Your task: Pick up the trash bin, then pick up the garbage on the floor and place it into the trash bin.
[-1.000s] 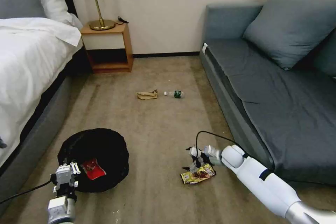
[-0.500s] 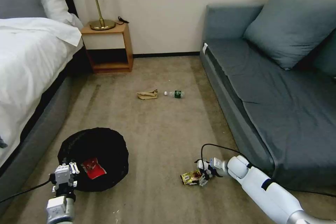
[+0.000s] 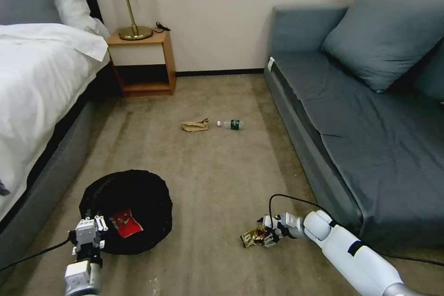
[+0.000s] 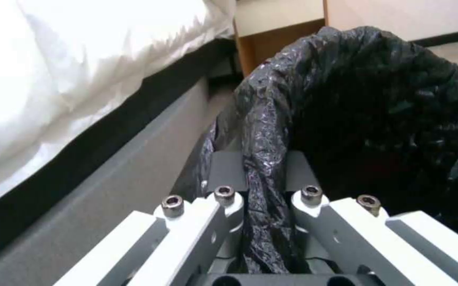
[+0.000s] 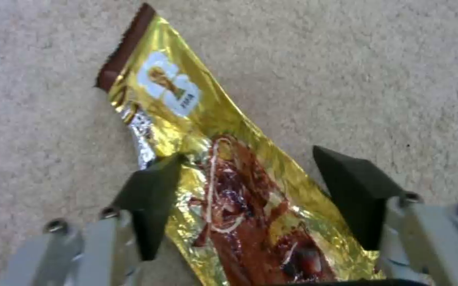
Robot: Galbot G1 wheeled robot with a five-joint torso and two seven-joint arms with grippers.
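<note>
My right gripper grabs the gold-brown snack wrapper by its long sides next. The wrapper's width fits between my fingers, while its brown end reaches past them.
The trash bin point(image 3: 134, 203), low and lined with a black bag, sits on the carpet at the near left. A red-and-white wrapper point(image 3: 125, 223) lies inside it. My left gripper point(image 3: 91, 227) is shut on the near rim, and the bag point(image 4: 377, 111) is pinched between its fingers point(image 4: 224, 174). The gold-brown snack wrapper point(image 3: 252, 237) lies on the floor at the near right. My right gripper point(image 3: 268, 235) is down on it and open, with the wrapper point(image 5: 202, 159) lying between its black fingertips point(image 5: 155, 186). Farther off lie a brown paper bag point(image 3: 194, 125) and a small bottle point(image 3: 231, 124).
A bed point(image 3: 32, 83) runs along the left and a grey sofa point(image 3: 351, 115) along the right. A wooden nightstand point(image 3: 143, 62) with a lamp stands against the far wall. Open carpet lies between them.
My right gripper has dropped down to the floor and closer to me, and now straddles the gold wrapper, which has slid a little. The bin has shifted slightly to the right.
</note>
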